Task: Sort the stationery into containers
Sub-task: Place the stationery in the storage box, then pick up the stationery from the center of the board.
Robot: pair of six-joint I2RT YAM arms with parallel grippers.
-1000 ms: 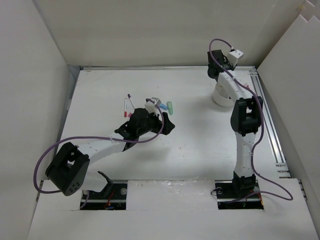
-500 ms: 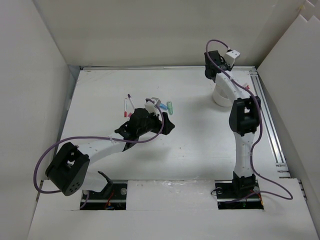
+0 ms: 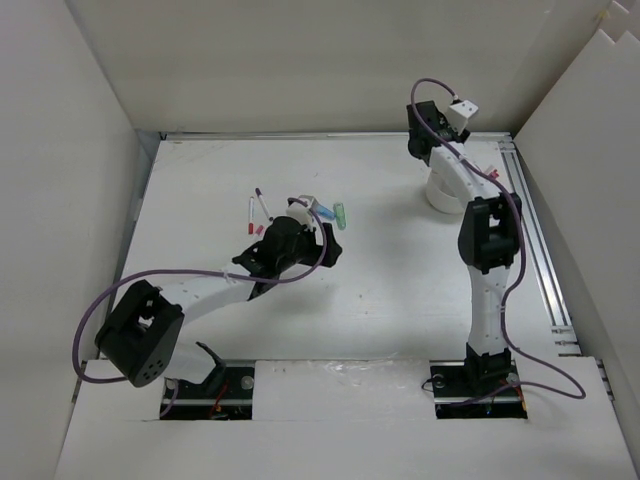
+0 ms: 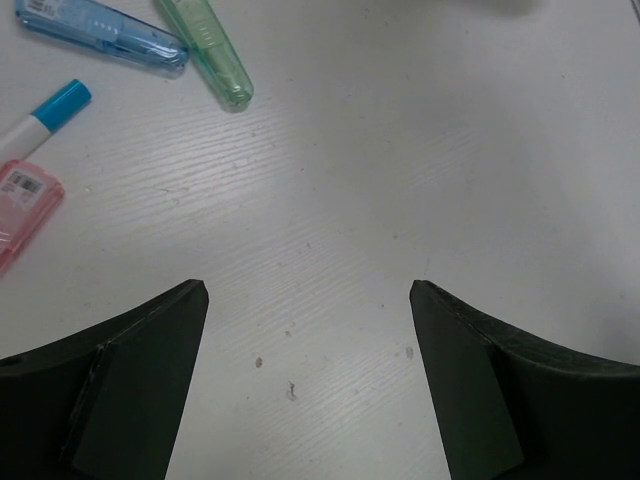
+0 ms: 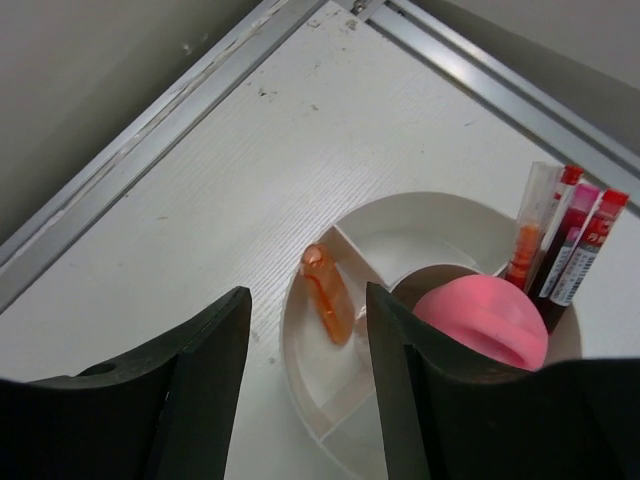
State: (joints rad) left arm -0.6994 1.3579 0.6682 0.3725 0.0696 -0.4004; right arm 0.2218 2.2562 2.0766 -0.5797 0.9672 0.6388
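Note:
The left gripper takes the green pen by its near end [image 3: 341, 224] [image 4: 230, 84] next, so the pen's body stays free for the pass to my right gripper.
The white divided cup [image 5: 296, 352] lies under my right gripper [image 5: 307, 293], which is open and empty above it. An orange piece [image 5: 328, 296] lies in one outer compartment. A pink rounded piece [image 5: 487, 318] fills the centre, and red and pink pens [image 5: 560, 240] stand at the far side. My left gripper [image 4: 308, 292] is open and empty over bare table. Ahead of it to the left lie a blue pen [image 4: 100, 32], a green pen [image 4: 205, 50], a white marker with a blue cap [image 4: 40, 118] and a pink piece [image 4: 22, 208].
In the top view, a white pen with a dark cap and a red and white pen lie left of the left gripper [image 3: 318, 238]. The cup [image 3: 438, 198] sits at the back right, below the right gripper [image 3: 425, 135], close to the metal rail [image 3: 535, 240] and the enclosure walls.
The right wrist has swung a little to the left above the cup. The left wrist has shifted slightly toward the stationery.

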